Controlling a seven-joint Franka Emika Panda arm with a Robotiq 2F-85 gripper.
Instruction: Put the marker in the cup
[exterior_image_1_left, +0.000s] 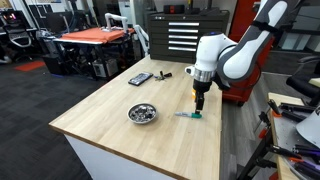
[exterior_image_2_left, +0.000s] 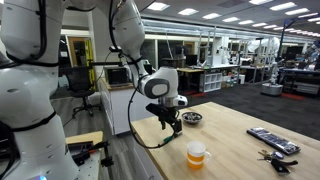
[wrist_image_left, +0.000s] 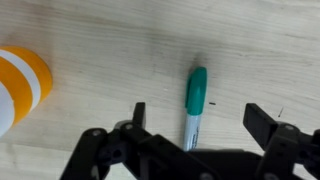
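Note:
My gripper needs to go lower before it closes on the marker, because my fingers are seen from the outside above the marker (exterior_image_1_left: 190, 115) (wrist_image_left: 194, 103).
A marker (wrist_image_left: 194, 103) with a green cap and white barrel lies flat on the wooden table; it also shows in an exterior view (exterior_image_1_left: 188, 115). My gripper (wrist_image_left: 198, 120) is open and hovers straight over it, one finger on each side, not touching. It shows in both exterior views (exterior_image_1_left: 199, 108) (exterior_image_2_left: 172, 125). The cup (wrist_image_left: 20, 85), orange-and-white striped, stands at the left edge of the wrist view and near the table's front in an exterior view (exterior_image_2_left: 196, 154).
A metal bowl (exterior_image_1_left: 143, 113) sits on the table (exterior_image_1_left: 120, 130), also visible farther back (exterior_image_2_left: 192, 118). A black remote-like device (exterior_image_1_left: 140, 78) and small dark items lie at the far edge (exterior_image_2_left: 272, 140). A tool chest (exterior_image_1_left: 187, 35) stands behind.

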